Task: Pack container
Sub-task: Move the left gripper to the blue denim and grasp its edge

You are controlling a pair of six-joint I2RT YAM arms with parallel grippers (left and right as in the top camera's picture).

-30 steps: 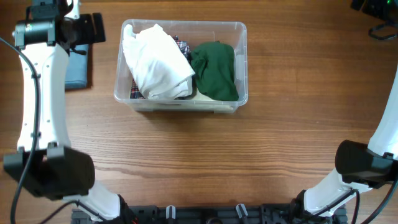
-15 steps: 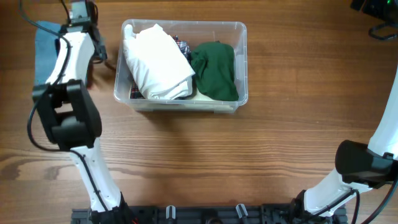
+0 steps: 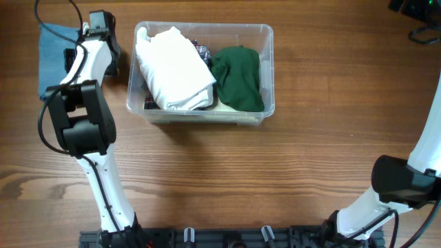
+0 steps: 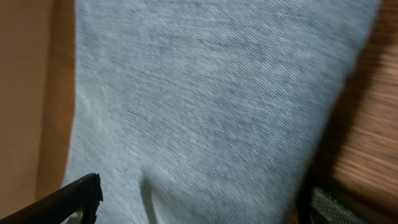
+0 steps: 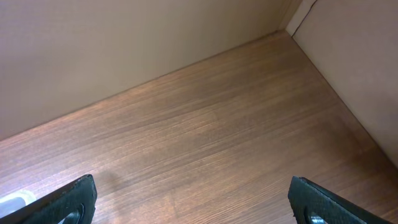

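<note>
My left gripper will next pinch the folded blue-grey cloth by its edge facing the container (image 4: 308,144), layers together, to pack it inside still folded.
The clear plastic container (image 3: 267,69) stands at the back middle of the table. Inside lie a folded white cloth (image 3: 176,69), a dark green cloth (image 3: 240,77) and a bit of plaid fabric (image 3: 200,48). A folded blue-grey cloth (image 3: 52,55) lies on the table left of the container. My left arm (image 3: 93,55) reaches over it. In the left wrist view that cloth (image 4: 211,93) fills the picture, and my left gripper (image 4: 202,208) is open just above it, holding nothing. My right gripper (image 5: 193,205) is open over bare wood.
The right arm's base stands at the table's front edge, its elbow at the right. A pale wall (image 5: 124,43) meets the table just beyond the right gripper. Dark equipment (image 3: 417,14) sits at the back right corner.
My left arm has swung in and dropped from high over the table's left edge to low over the blue-grey cloth. Its jaws stayed open. The container and the right arm have not moved.
</note>
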